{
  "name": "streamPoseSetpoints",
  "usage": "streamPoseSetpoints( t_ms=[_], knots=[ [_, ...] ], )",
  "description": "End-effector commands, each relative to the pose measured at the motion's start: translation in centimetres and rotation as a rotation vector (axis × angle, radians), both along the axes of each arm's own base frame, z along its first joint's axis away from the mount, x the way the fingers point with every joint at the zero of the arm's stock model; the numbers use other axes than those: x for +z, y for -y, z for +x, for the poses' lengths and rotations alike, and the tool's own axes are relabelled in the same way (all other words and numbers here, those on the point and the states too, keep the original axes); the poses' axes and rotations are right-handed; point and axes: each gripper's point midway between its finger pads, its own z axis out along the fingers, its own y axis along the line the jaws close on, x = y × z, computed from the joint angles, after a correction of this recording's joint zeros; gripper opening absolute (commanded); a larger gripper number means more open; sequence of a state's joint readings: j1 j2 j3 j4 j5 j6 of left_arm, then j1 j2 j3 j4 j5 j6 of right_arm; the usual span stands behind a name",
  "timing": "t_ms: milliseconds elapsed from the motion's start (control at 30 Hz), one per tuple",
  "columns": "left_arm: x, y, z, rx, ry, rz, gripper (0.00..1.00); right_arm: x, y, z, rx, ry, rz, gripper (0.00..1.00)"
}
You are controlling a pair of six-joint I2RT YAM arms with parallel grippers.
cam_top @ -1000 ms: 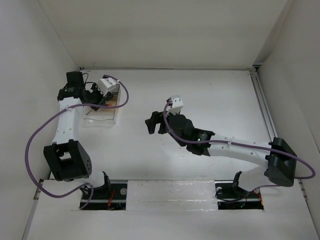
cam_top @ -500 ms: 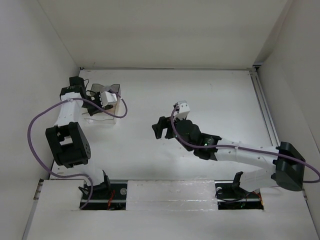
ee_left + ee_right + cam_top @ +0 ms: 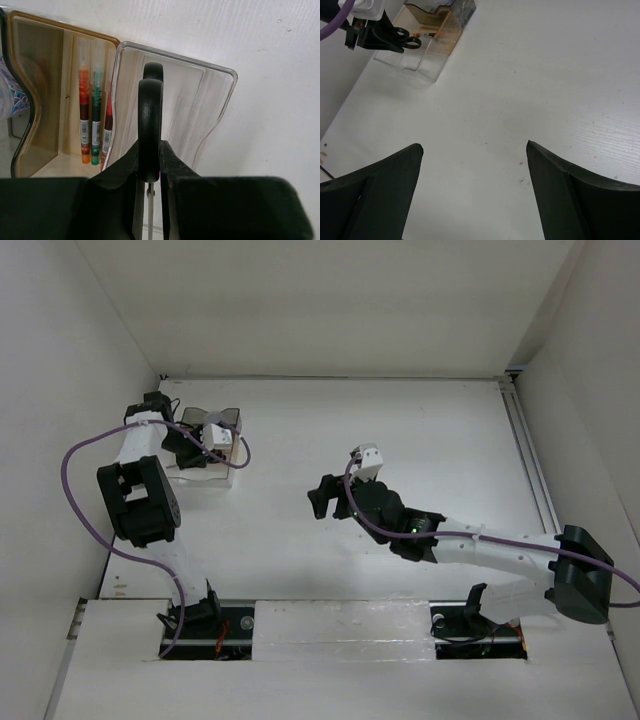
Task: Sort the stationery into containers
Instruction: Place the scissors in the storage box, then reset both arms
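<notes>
My left gripper should open now, because the handle loops of the scissors (image 3: 150, 112) hang between the sides of the clear container and would end up inside that container.
My left gripper (image 3: 150, 146) is shut on the black-handled scissors (image 3: 150, 112). Their handle loops stick out ahead of the fingers and the blades run back between them. The scissors hang over a clear rectangular container (image 3: 202, 95). Beside it stands a brownish container (image 3: 42, 75) holding three slim pens (image 3: 95, 117), capped orange, green and red. In the top view the left gripper (image 3: 187, 447) is at the containers (image 3: 212, 472) at the far left. My right gripper (image 3: 475, 147) is open and empty over bare table, mid-table in the top view (image 3: 322, 498).
In the right wrist view the scissors (image 3: 402, 42) and both containers (image 3: 432, 60) lie far off at the upper left. The left side wall (image 3: 60, 390) runs close beside the containers. Coloured clips (image 3: 7, 92) show at the left edge of the left wrist view.
The left arm has reached down and its wrist has turned over the containers, still holding the scissors. The right gripper has drawn a little right and toward the near edge, staying open.
</notes>
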State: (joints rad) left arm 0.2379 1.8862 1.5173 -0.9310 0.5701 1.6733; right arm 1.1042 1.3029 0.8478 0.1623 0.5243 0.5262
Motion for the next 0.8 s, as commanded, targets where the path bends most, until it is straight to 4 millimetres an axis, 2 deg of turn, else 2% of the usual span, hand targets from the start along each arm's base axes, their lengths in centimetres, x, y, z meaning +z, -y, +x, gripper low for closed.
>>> streamPoseSetpoints(
  t_ms=[0, 33, 133, 167, 200, 233, 267, 400, 500, 533, 633, 767],
  knots=[
    [0.9, 0.7, -0.8, -0.033, 0.011, -0.037, 0.0, 1.8, -0.4, 1.0, -0.022, 0.034, 0.018, 0.9],
    [0.9, 0.7, -0.8, -0.033, 0.011, -0.037, 0.0, 2.4, -0.6, 0.9, -0.014, 0.037, 0.03, 0.9],
    [0.3, 0.8, -1.2, -0.02, -0.029, -0.049, 0.1, 1.9, -0.9, 1.4, -0.014, 0.03, 0.02, 0.9],
    [0.7, 0.8, -1.0, -0.02, -0.025, -0.048, 0.17, 1.9, -1.2, 1.5, -0.014, 0.029, 0.019, 0.9],
    [0.2, 0.8, -1.3, -0.019, -0.045, -0.054, 0.3, 1.5, -1.4, 1.4, -0.003, 0.022, 0.012, 0.9],
    [-0.1, 0.9, -1.3, -0.019, -0.054, -0.056, 0.97, 1.5, -1.4, 1.4, -0.003, 0.022, 0.012, 0.9],
    [-0.1, 0.9, -1.7, -0.011, -0.072, -0.061, 1.0, 1.2, -1.5, 1.5, -0.003, 0.018, 0.004, 0.9],
    [0.3, 1.3, -1.5, -0.021, -0.053, -0.079, 1.0, 1.1, -1.5, 1.5, -0.003, 0.018, 0.004, 0.9],
    [1.7, 1.5, -1.6, -0.022, -0.036, -0.086, 1.0, 1.5, -1.4, 1.4, -0.003, 0.022, 0.012, 0.9],
    [3.0, 1.9, -2.0, -0.031, -0.027, -0.099, 1.0, 1.5, -1.4, 1.4, -0.003, 0.022, 0.012, 0.9],
    [6.6, 2.6, -1.2, -0.04, 0.07, -0.156, 1.0, 1.9, -1.5, 1.5, -0.001, 0.031, 0.012, 0.9],
    [12.9, 3.4, -0.7, -0.004, 0.224, -0.217, 1.0, 2.4, -1.8, 1.5, 0.008, 0.034, 0.023, 0.9]
  ],
)
